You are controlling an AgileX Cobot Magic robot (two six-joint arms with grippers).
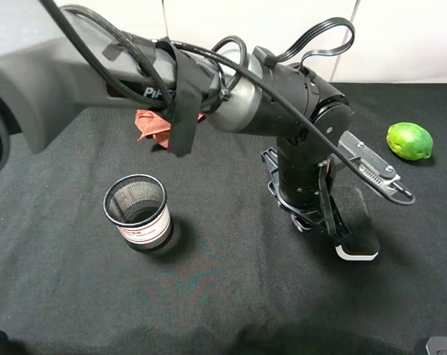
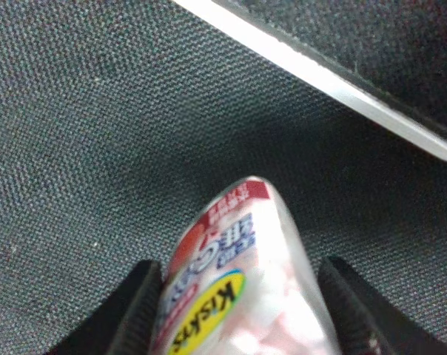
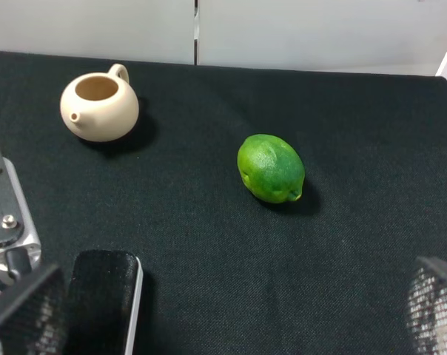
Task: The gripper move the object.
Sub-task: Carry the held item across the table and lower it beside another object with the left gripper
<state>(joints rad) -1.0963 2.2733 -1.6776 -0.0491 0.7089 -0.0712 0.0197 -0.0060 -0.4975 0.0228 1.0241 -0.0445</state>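
Observation:
The small clear bottle [image 2: 238, 274] has its lower end [image 2: 254, 194] over the black cloth and would stand. My left gripper should open.
In the left wrist view my left gripper [image 2: 242, 310] is shut on the object, a small clear bottle [image 2: 238, 274] with pale pinkish-white contents and a red, blue and yellow label. A dark finger [image 2: 138, 310] sits on each side of it, just above the black cloth. Its cap is out of view. In the exterior high view the left gripper [image 1: 310, 213] points down at centre right and its black body hides the bottle. My right gripper [image 3: 223, 325] is open and empty, with only the finger edges showing.
A black mesh cup [image 1: 137, 211] stands at the left. A green lime [image 1: 410, 140] [image 3: 270, 168] lies at the far right. A cream teapot [image 3: 99, 106] stands at the back. A black pad with a white edge [image 1: 357, 242] [image 3: 105, 296] lies beside the left gripper. A red cloth [image 1: 153, 122] lies behind the arm.

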